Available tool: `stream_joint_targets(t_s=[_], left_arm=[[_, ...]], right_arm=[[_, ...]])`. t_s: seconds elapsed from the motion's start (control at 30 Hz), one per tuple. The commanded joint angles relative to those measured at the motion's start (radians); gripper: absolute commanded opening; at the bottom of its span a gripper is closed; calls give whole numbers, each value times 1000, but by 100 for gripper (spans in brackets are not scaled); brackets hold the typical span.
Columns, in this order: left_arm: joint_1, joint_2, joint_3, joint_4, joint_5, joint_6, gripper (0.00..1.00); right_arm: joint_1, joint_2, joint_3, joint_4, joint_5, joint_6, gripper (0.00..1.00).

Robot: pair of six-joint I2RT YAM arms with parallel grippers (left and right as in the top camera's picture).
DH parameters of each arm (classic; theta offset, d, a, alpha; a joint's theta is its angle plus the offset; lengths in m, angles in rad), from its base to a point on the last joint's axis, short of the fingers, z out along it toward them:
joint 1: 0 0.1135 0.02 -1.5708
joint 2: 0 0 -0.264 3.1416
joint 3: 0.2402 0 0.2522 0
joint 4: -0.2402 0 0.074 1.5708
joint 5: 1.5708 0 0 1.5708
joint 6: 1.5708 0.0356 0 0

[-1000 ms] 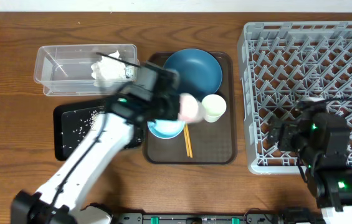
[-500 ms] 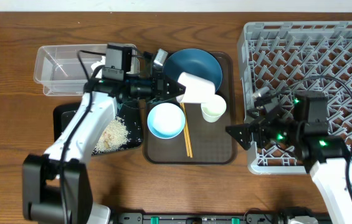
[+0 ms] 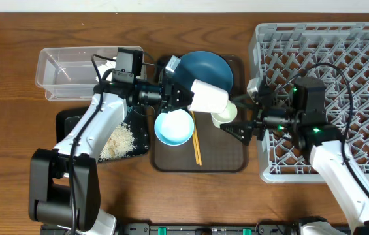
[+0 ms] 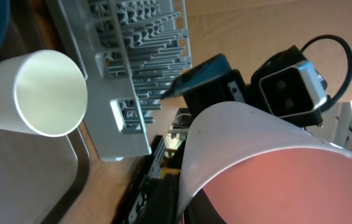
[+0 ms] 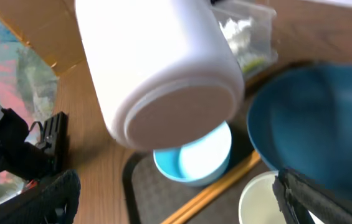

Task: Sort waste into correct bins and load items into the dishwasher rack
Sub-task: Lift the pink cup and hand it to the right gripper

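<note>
The cup's base (image 3: pixel 224 103) is still beyond both open fingers of my right gripper. My right gripper should move up about 3 cm first, before closing on the white cup (image 3: pixel 204 95).
My left gripper (image 3: pixel 185 98) is shut on the rim of a white cup (image 3: pixel 208 96), held on its side above the brown tray; the same cup (image 4: pixel 269 168) fills the left wrist view. My right gripper (image 3: pixel 236 117) stands open just right of it, its fingers pointing left at the cup, not touching. A second white cup (image 3: pixel 225 115) stands on the tray beside the large dark blue bowl (image 3: pixel 204 70), the small light-blue bowl (image 3: pixel 174 126) and the chopsticks (image 3: pixel 196 145). Rice (image 3: pixel 115 140) lies in the black tray (image 3: pixel 73 124). Crumpled paper (image 5: pixel 238 31) sits in the clear tub (image 3: pixel 73 72).
The grey dishwasher rack (image 3: pixel 328 65) fills the right side, with my right arm lying across its left edge. The brown serving tray (image 3: pixel 230 160) sits in the middle, between the rack and the two bins. Bare wood runs along the front.
My left arm has lifted the cup a little higher above the brown tray. My right gripper has come left off the rack towards the cup.
</note>
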Motion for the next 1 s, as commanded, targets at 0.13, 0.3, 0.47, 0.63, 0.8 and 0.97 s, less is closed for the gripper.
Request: stream_joint_targets(t_s=[0.13,0.3,0.47,0.63,0.8,0.97], left_arm=[[-32,5,5,5,37,-9,6],[-50,5,5,5,39,-24,6],[-51,5,5,5,64,-28,6],[-51,5,5,5,64,-31,6],[-51,5,5,5,64,-31,6],[-51,5,5,5,63,-31,6]], right_arm=[[64,9,16,127,-45,21,93],[89,9,16,198,-45,21,87],[91,9,16,220,-45,39,81],[90,9,16,222,-45,38,72],[90,9,16,223,-45,38,66],[90,9,16,223,-45,38,59]])
